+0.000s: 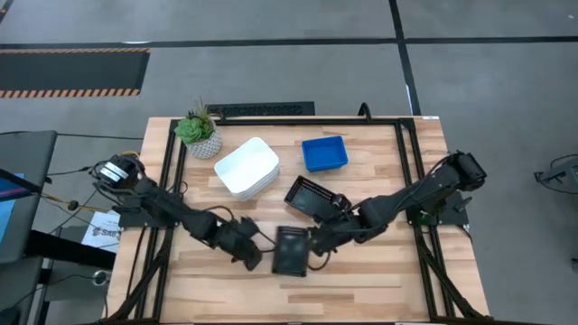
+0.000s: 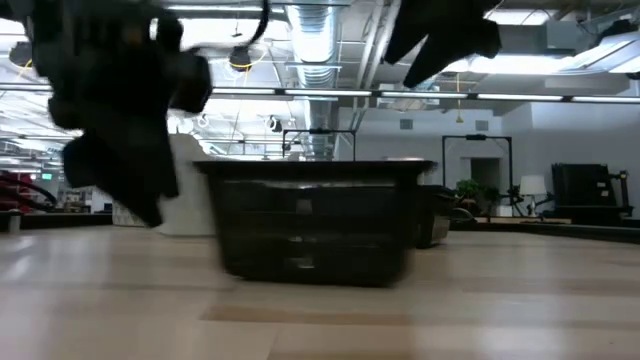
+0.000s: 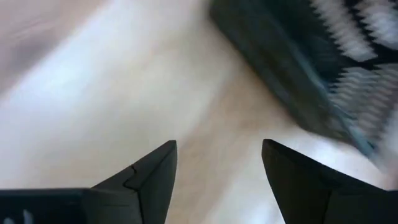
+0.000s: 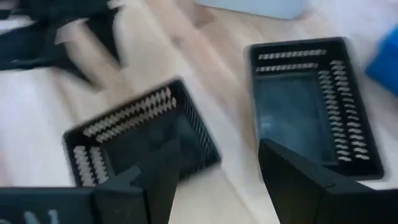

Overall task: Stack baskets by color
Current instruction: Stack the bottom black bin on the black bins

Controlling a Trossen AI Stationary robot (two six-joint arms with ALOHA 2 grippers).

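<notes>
The front black basket needs to be stacked with the other black basket (image 1: pixel 310 196), so my right gripper should grab it by its rim (image 1: pixel 307 254) next.
Two black baskets show: one (image 1: pixel 292 250) (image 2: pixel 315 225) (image 4: pixel 140 140) stands near the table's front middle, the other (image 1: pixel 312 196) (image 4: pixel 308 102) lies behind it to the right. Stacked white baskets (image 1: pixel 246 168) and a blue basket (image 1: pixel 324 153) rest farther back. My left gripper (image 1: pixel 253 255) (image 3: pixel 217 168) is open, low over bare wood just left of the front black basket (image 3: pixel 311 68). My right gripper (image 1: pixel 321 239) (image 4: pixel 217 168) is open and hangs above that basket's right side. Neither touches anything.
A potted green plant (image 1: pixel 200 131) stands at the far left corner. A black frame (image 1: pixel 397 122) runs along the table's far and side edges. Bare wood (image 1: pixel 361 289) lies along the near edge.
</notes>
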